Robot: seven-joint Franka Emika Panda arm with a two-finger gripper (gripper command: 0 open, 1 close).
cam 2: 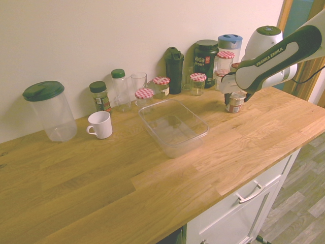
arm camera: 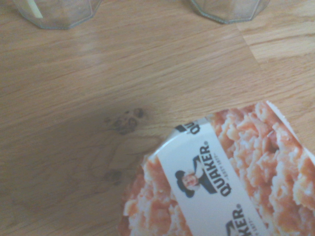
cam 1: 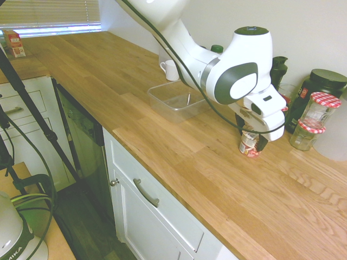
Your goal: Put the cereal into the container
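My dark fingers reach down on both sides of the cereal cup (cam 1: 250, 143) (arm camera: 221, 182), above the wooden counter, so my gripper closes on the cup next.
The cereal (cam 1: 249, 145) is a small red and white cup standing upright on the wooden counter, also seen as the cereal (cam 2: 234, 103) near the back right. Its foil lid (arm camera: 221, 182) with Quaker print fills the lower right of the wrist view. My gripper (cam 1: 251, 135) is down over the cup, open, with a dark finger on each side of it and no grip visible. The same gripper (cam 2: 235, 97) hangs under the white hand. The container (cam 1: 176, 100), a shallow clear plastic tub, sits empty to the cup's left, and this container (cam 2: 172, 127) lies mid-counter.
Glass jars with checkered lids (cam 1: 317, 116), a dark shaker bottle (cam 2: 174, 68) and a black tub (cam 2: 205, 61) line the wall behind the cup. A white mug (cam 2: 100, 124), a tall clear canister (cam 2: 50, 109) and a drinking glass (cam 2: 138, 81) stand further left.
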